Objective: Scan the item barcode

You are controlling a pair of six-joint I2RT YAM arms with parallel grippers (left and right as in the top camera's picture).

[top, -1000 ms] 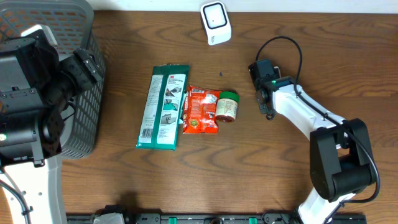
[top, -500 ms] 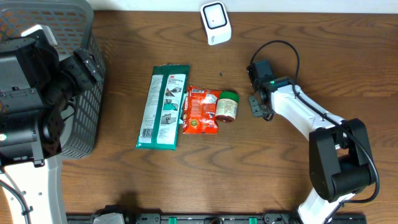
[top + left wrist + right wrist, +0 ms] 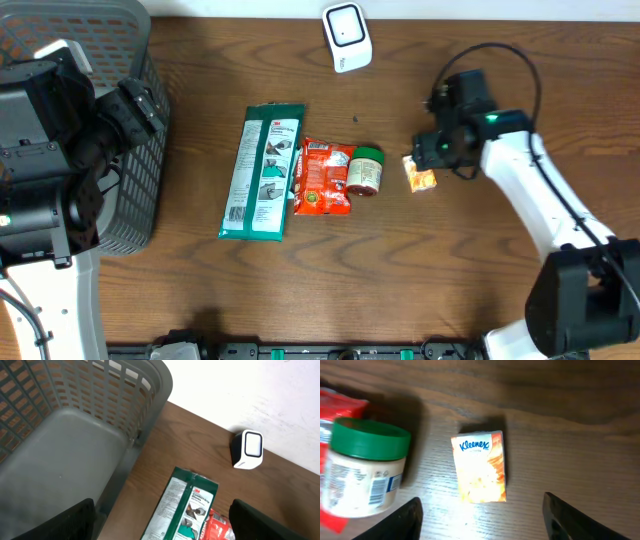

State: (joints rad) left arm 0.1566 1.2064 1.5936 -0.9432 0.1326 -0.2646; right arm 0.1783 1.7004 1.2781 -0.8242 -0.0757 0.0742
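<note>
The pack's bottom has to stay open for scanning, so the right gripper should hold the Kleenex pack by a pinch of the wrapper on its top face, at the end of the pack away from the lettering (image 3: 422, 182) (image 3: 483, 487).
A small orange Kleenex pack (image 3: 420, 176) (image 3: 480, 467) lies flat on the table, right of a green-lidded jar (image 3: 365, 171) (image 3: 362, 467). My right gripper (image 3: 434, 150) (image 3: 482, 522) hangs above the pack, open, and its fingers are clear of the pack on both sides. The white barcode scanner (image 3: 346, 37) (image 3: 247, 450) stands at the table's far edge. My left gripper (image 3: 135, 105) (image 3: 162, 525) is open and holds nothing, by the basket at the left. No barcode shows on the pack's upper face.
A red snack packet (image 3: 323, 177) and a long green 3M gloves pack (image 3: 262, 172) (image 3: 187, 505) lie left of the jar. A grey mesh basket (image 3: 30, 30) (image 3: 75, 435) fills the far left corner.
My right gripper has opened, let go of the Kleenex pack and lifted up above it. The pack now lies uncovered on the table. The left arm has not moved.
</note>
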